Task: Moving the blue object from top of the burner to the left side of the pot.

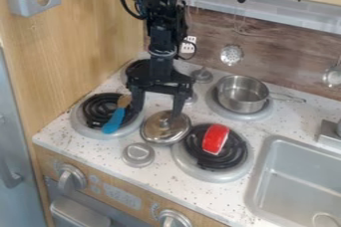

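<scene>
Next, my gripper grabs the blue object by its wooden-coloured end to move it from the burner to the side of the pot.
The gripper [158, 108] hangs open above the stove, its fingers wide apart. Its left finger is just right of the blue object [114, 119], and its right finger is over the metal lid. Nothing shows between the fingers. The blue object has a wooden-coloured upper end and lies slantwise on the front left burner [83, 124], across the right part of the black coil. The pot [241, 94], silver with a handle pointing right, stands on the back right burner.
A silver lid [164, 129] with a knob lies between the front burners. A red object [215, 139] rests on the front right burner. The sink [293, 178] is at the right, a wooden wall [70, 47] at the left. Utensils hang behind.
</scene>
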{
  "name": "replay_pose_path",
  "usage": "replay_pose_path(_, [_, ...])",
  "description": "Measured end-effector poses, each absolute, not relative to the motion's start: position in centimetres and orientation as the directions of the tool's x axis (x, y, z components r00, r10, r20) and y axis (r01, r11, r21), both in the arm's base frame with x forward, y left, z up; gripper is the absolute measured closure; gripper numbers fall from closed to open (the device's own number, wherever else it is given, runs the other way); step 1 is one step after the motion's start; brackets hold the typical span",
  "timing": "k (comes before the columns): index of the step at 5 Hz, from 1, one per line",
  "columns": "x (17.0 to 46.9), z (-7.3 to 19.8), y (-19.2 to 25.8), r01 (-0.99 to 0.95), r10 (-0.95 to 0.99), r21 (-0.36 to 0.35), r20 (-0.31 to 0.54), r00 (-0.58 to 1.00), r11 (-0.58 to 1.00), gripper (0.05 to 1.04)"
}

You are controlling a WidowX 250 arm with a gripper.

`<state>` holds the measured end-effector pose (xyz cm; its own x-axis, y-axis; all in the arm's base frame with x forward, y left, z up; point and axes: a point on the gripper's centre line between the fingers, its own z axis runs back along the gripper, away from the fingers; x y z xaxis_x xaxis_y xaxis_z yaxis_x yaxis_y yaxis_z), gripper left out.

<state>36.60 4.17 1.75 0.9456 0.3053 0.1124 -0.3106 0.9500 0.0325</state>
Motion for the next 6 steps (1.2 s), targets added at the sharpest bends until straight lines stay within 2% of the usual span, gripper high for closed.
replay_pose_path(1, [35.9,0.3,4.0,-0.310,0.307,0.039,0.068,0.949,0.950,0.083])
replay_pose_path(2, [35.5,0.0,4.8,-0.332,0.331,0.034,0.040,0.943,0.943,0.083])
replay_pose_path(4, [36.1,-0.2,11.6,-0.490,0.489,0.014,0.041,0.872,0.872,0.083])
replay_pose_path(6, [37.7,-3.4,12.9,-0.513,0.514,-0.047,0.009,0.858,0.857,0.083])
